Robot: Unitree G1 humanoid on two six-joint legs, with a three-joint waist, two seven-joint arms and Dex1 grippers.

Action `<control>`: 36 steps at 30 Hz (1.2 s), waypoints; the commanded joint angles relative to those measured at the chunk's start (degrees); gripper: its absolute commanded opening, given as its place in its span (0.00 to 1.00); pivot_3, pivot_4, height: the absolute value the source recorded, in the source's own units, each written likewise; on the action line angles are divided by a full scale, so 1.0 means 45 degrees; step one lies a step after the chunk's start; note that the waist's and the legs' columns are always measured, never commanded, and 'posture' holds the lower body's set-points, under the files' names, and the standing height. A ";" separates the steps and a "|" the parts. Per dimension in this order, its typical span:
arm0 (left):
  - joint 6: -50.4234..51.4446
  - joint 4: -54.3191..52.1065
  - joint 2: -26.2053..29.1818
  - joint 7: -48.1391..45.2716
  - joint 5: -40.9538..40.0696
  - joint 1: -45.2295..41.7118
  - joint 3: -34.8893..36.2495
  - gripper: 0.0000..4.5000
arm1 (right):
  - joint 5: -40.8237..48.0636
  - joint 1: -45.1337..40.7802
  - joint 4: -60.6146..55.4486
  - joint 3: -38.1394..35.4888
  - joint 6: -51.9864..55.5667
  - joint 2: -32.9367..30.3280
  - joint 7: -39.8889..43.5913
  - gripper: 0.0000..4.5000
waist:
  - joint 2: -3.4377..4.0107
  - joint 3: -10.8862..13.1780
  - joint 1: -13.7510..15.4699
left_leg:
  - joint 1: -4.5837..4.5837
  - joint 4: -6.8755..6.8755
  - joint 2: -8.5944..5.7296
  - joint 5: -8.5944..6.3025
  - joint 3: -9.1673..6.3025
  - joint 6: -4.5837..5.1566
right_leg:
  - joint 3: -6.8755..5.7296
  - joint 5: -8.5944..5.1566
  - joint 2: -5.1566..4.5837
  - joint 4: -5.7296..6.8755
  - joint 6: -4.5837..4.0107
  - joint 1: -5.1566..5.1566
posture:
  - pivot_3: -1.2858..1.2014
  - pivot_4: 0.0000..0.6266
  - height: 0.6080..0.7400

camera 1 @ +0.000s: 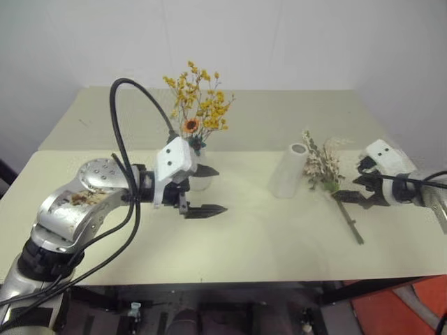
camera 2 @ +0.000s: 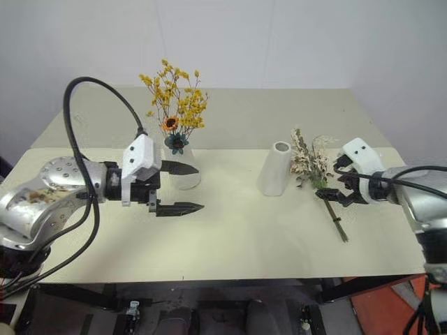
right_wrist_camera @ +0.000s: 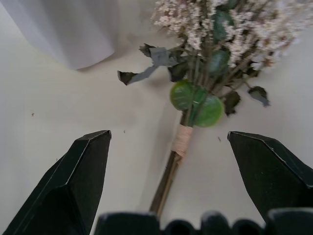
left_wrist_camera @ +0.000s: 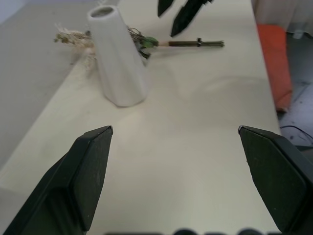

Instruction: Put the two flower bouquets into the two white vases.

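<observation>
My right gripper moves down to the wrapped stem, before it closes on the stem, since my fingertips stop above the stem in the right wrist view.
The yellow-orange bouquet (camera 1: 199,105) stands upright in a white vase (camera 2: 186,178) at the table's middle left. My left gripper (camera 1: 213,190) is open right in front of that vase, pointing toward the second white vase (camera 1: 288,171), which stands empty. The beige-cream bouquet (camera 1: 323,164) lies flat on the table just right of the empty vase, its stem (right_wrist_camera: 172,166) toward the front edge. My right gripper (camera 2: 336,185) hovers open over the stem's wrapped part, one finger on each side, not touching.
The cream table (camera 1: 244,241) has free room in front of both vases. A black cable (camera 1: 120,132) loops above my left arm. An orange object (camera 1: 398,307) sits on the floor past the table's front right corner.
</observation>
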 commanded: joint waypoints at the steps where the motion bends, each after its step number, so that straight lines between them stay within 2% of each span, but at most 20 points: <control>1: -0.0039 -0.0065 -0.0233 0.0122 0.0293 -0.0361 -0.0194 1.00 | -0.0761 -0.0832 0.1096 0.0387 0.0256 0.0276 0.0096 1.00 | 0.0000 0.0000 -0.0001 | -0.0007 0.0002 0.0001 0.0000 -0.0001 0.0000 | -0.0002 0.0001 0.0001 0.0000 0.0000 -0.0002 | 0.52 0.24 1.00; 10: -0.0169 0.0012 -0.0763 0.0377 0.0785 -0.0328 -0.0386 1.00 | -0.2211 -0.2345 0.4907 0.0741 -0.0837 0.1759 0.0028 1.00 | 0.0001 0.0001 -0.0024 | -0.0006 0.0000 0.0000 0.0000 -0.0001 0.0000 | -0.0002 0.0019 0.0002 0.0005 -0.0027 -0.0009 | 0.52 0.24 1.00; 13: -0.0189 -0.0023 -0.0809 0.0361 0.0882 -0.0284 -0.0352 1.00 | -0.2660 -0.2678 0.5783 0.0774 -0.1205 0.2057 0.0021 0.89 | 0.0001 0.0001 -0.0042 | -0.0008 0.0000 -0.0002 0.0000 -0.0001 0.0000 | -0.0002 0.0031 0.0001 0.0005 -0.0045 -0.0010 | 0.52 0.24 1.00; 17: -0.0180 -0.0149 -0.0882 0.0508 0.0924 -0.0207 -0.0259 1.00 | -0.3059 -0.2925 0.6348 0.0708 -0.1497 0.2234 0.0270 0.63 | 0.0003 0.0002 -0.0048 | -0.0010 -0.0001 -0.0003 0.0000 -0.0003 0.0000 | -0.0002 0.0039 0.0000 0.0006 -0.0057 -0.0011 | 0.52 0.24 1.00; 24: -0.0663 -0.0167 -0.1056 0.0663 0.1036 -0.0077 -0.0125 1.00 | -0.3654 -0.3225 0.6711 0.0757 -0.1729 0.2504 0.0524 0.08 | 0.0004 0.0002 -0.0074 | -0.0005 -0.0001 -0.0002 0.0000 -0.0003 0.0000 | -0.0002 0.0039 0.0002 0.0011 -0.0055 -0.0010 | 0.52 0.24 1.00; 25: -0.0716 -0.0149 -0.1075 0.0648 0.0996 -0.0076 -0.0073 1.00 | -0.3732 -0.3240 0.6700 0.0733 -0.1721 0.2532 0.0488 0.05 | 0.0004 0.0002 -0.0074 | -0.0006 0.0000 -0.0002 0.0000 -0.0003 0.0000 | -0.0002 0.0039 0.0002 0.0011 -0.0055 -0.0010 | 0.52 0.24 1.00; 28: -0.0746 -0.0110 -0.1037 0.0642 0.1004 -0.0081 -0.0024 1.00 | -0.3807 -0.3295 0.6655 0.0322 -0.1633 0.2615 -0.0001 0.05 | 0.0004 0.0002 -0.0075 | -0.0007 0.0000 -0.0003 0.0000 -0.0004 0.0000 | -0.0002 0.0043 0.0001 0.0010 -0.0060 -0.0010 | 0.52 0.24 1.00; 31: -0.0855 -0.0023 -0.0979 0.0651 0.1099 -0.0048 0.0012 1.00 | -0.3833 -0.3413 0.6659 -0.0618 -0.1947 0.2717 -0.1598 0.05 | 0.0005 0.0003 -0.0072 | -0.0007 0.0000 -0.0004 0.0000 -0.0004 0.0000 | -0.0001 0.0044 -0.0001 0.0011 -0.0063 -0.0010 | 0.52 0.24 1.00; 36: -0.0809 0.0083 -0.0945 0.0717 0.1141 -0.0073 0.0195 1.00 | -0.3110 -0.3325 0.5034 -0.3735 -0.4366 0.3338 -0.5532 0.05 | 0.0016 0.0010 -0.0091 | -0.0017 -0.0004 -0.0006 0.0000 -0.0004 -0.0001 | 0.0000 0.0046 -0.0002 0.0011 -0.0065 -0.0022 | 0.52 0.24 1.00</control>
